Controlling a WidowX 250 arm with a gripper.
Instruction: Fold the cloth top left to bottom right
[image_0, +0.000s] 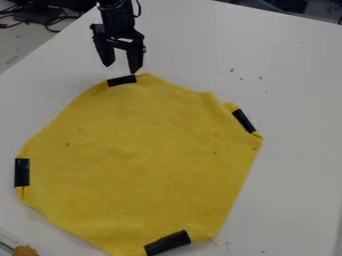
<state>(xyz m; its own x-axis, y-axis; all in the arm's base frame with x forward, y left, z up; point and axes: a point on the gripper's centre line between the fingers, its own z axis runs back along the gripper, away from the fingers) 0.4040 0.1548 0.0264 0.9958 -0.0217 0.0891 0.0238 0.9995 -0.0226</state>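
My gripper is to grab the yellow cloth next by its top corner with the piece of black tape, to fold the cloth over diagonally.
My gripper (121, 69) hangs at the upper left of the camera view, its two fingers apart with nothing between them. Just below its fingertips lies the top edge of the yellow cloth (140, 160), where a strip of black tape (122, 80) is stuck. The cloth is spread mostly flat on the white table, with slight curls along its border. Other black strips mark its left edge, its right edge and its bottom edge. I cannot tell if the right fingertip touches the cloth.
The white table (294, 165) extends around the cloth, with small dark specks at the upper right. An orange-brown object (25, 250) sits at the bottom left corner beside a clear-edged item. Black cables (47, 21) lie beyond the table at the upper left.
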